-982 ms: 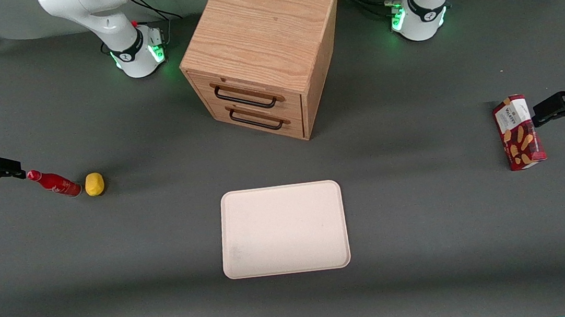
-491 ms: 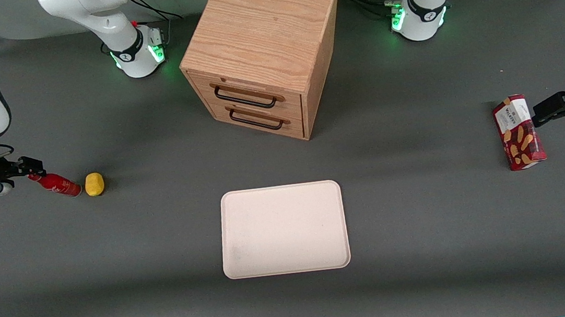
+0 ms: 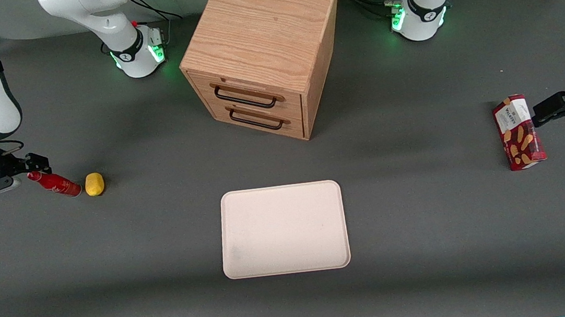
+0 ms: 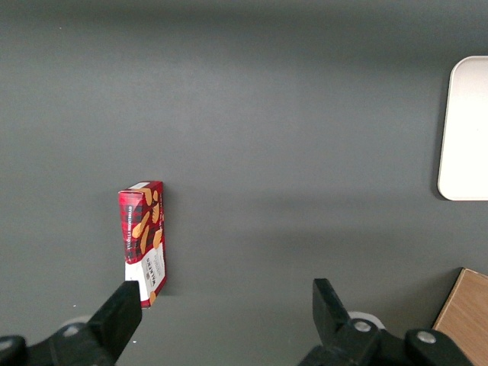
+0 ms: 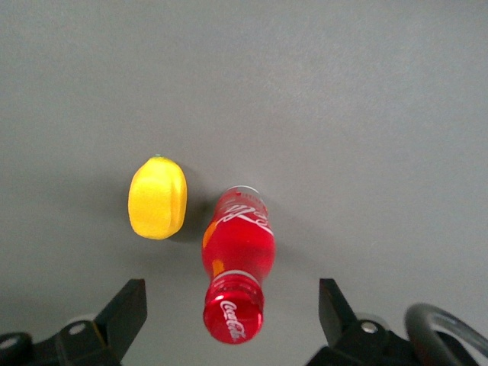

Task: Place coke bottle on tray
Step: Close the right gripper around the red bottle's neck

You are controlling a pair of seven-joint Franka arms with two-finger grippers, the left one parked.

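I will next grab the coke bottle with my right gripper by its red cap (image 3: 34, 175), to put it on the pale tray (image 3: 282, 229).
The coke bottle (image 3: 57, 184), small and red with white script, stands upright on the grey table toward the working arm's end. In the right wrist view I look down on its red cap and body (image 5: 236, 244). My right gripper (image 3: 39, 163) is open just above the cap, and in the wrist view the gripper (image 5: 231, 305) has one finger on each side of the cap, not touching it. The pale cream-pink tray (image 3: 282, 229) lies flat at the table's middle, nearer to the front camera than the cabinet. Its edge shows in the left wrist view (image 4: 465, 130).
A yellow lemon-like object (image 3: 94, 184) lies close beside the bottle, also in the right wrist view (image 5: 157, 197). A wooden two-drawer cabinet (image 3: 263, 50) stands mid-table. A red snack box (image 3: 518, 132) stands toward the parked arm's end, also in the left wrist view (image 4: 143, 240).
My right gripper has moved in from the table's end toward the bottle and now sits over its cap. The bottle, the yellow object and the tray have not moved.
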